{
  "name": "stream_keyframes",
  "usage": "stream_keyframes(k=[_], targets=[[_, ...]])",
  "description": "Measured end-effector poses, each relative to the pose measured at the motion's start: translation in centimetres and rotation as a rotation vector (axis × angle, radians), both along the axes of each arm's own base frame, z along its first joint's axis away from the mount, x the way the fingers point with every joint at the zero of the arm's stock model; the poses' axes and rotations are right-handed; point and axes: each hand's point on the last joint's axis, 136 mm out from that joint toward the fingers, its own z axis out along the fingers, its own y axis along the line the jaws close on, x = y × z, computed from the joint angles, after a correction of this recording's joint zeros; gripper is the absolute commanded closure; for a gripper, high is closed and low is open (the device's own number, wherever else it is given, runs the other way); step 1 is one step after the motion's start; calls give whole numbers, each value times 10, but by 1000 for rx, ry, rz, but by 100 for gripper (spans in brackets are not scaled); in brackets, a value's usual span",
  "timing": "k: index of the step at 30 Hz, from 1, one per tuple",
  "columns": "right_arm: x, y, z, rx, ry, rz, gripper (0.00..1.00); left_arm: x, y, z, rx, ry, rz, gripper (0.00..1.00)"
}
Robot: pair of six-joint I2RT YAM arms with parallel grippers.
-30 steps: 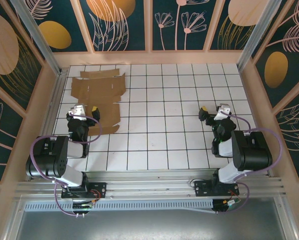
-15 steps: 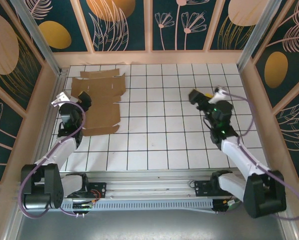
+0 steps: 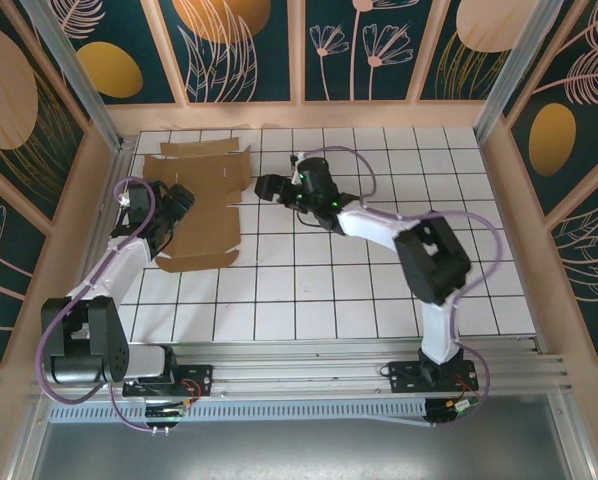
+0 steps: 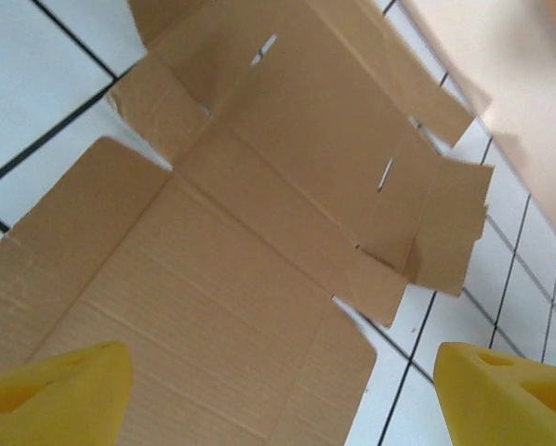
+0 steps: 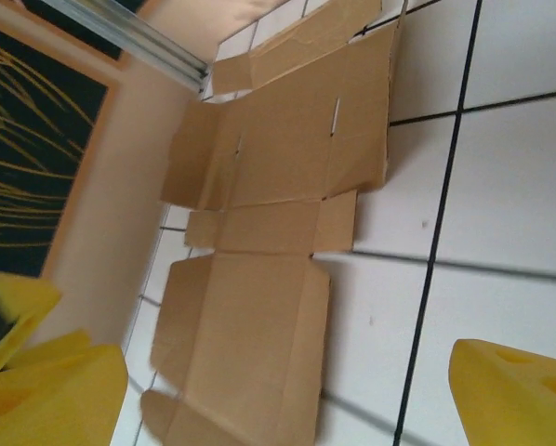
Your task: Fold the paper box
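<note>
My right gripper will next grab the paper box's side flap (image 3: 247,170) (image 5: 387,118) by the flap's outer edge, beside the slit, to pull the paper box toward the middle of the table.
The paper box (image 3: 211,232) lies flat and unfolded on the white tiles at the far left, tan cardboard with flaps, slits and creases. My left gripper (image 3: 177,203) hovers over its left part, open. In the left wrist view its yellow fingertips (image 4: 55,390) frame the cardboard (image 4: 259,186), and the left gripper (image 4: 278,400) has nothing between its fingers. My right arm reaches across the table, and its gripper (image 3: 266,187) sits just off the box's right edge, open. The right wrist view looks down on the whole flat sheet (image 5: 259,344), with the right gripper (image 5: 283,395) open above it.
A peach side wall (image 3: 114,190) and a metal post (image 3: 79,70) stand close along the box's left edge. The back wall (image 3: 299,115) runs just behind it. White tiles (image 3: 379,270) stretch to the right. A metal rail (image 3: 299,375) runs along the near edge.
Both arms have left their folded rest poses. The left has reached forward over the box. The right has swung far left across the table to the box's right edge.
</note>
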Motion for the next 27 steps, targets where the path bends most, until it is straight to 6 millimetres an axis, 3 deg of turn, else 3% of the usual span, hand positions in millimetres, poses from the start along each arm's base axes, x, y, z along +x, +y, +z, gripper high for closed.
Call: stream_keyframes(k=[6,10,15,22,27], targets=[[82,25,-48,-27,-5,-38,15,-6,-6,-9,5,42,-52,15],[116,39,-63,-29,-30,-42,23,-8,-7,-8,20,43,-71,14],[132,59,-65,-8,-60,-30,39,-8,-7,-1,32,24,-80,13],[130,67,-80,19,-14,-21,50,-9,-7,-1,37,23,-85,12],[128,70,-91,24,11,-18,69,-9,-7,0,36,25,-86,12]])
